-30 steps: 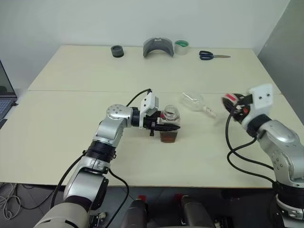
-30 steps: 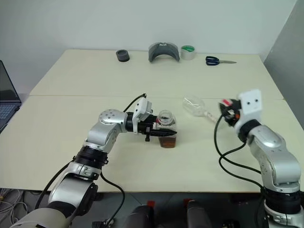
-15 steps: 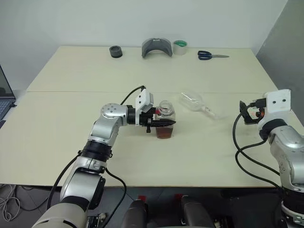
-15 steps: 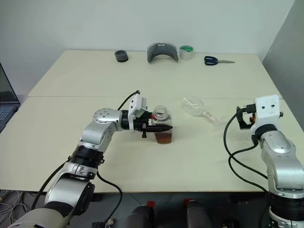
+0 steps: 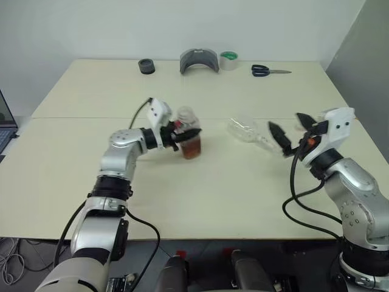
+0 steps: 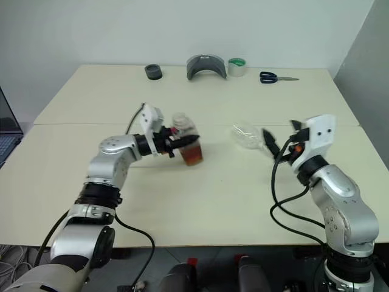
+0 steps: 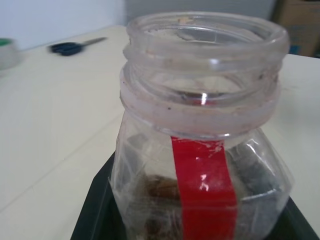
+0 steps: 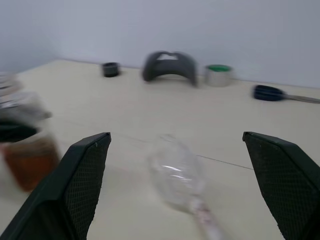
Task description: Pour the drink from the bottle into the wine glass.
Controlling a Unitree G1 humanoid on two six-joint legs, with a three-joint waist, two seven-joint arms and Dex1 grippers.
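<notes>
The bottle stays held in my left gripper for now; I should first move it about 12 cm to the left, away from the wine glass, and lower it about 1 cm before letting go. The bottle's base hangs above the table, so if I opened now, the bottle would drop.
My left gripper (image 5: 185, 135) is shut on the bottle (image 5: 188, 137), a small clear one with a red label strip (image 7: 202, 185) and an open wide neck. It stands near upright, left of the table's middle. The amber drink (image 6: 192, 155) fills its lower part. The wine glass (image 5: 246, 130) lies on its side on the table to the right of the bottle, with its stem pointing toward my right gripper (image 5: 285, 131). That gripper is open wide, level, close to the stem's end, and holds nothing. The right wrist view has the wine glass (image 8: 176, 172) lying ahead, between the fingers (image 8: 75, 185).
Along the table's far edge lie a black ring (image 5: 146, 66), a grey curved holder (image 5: 199, 61), a roll of green tape (image 5: 229, 59) and blue scissors (image 5: 267, 70). A laptop's corner (image 5: 3, 121) shows at the far left. A seam (image 5: 91, 118) crosses the table.
My left gripper has carried the bottle left and farther from me. My right gripper drew off to the right, then swung back toward the glass and opened wide.
</notes>
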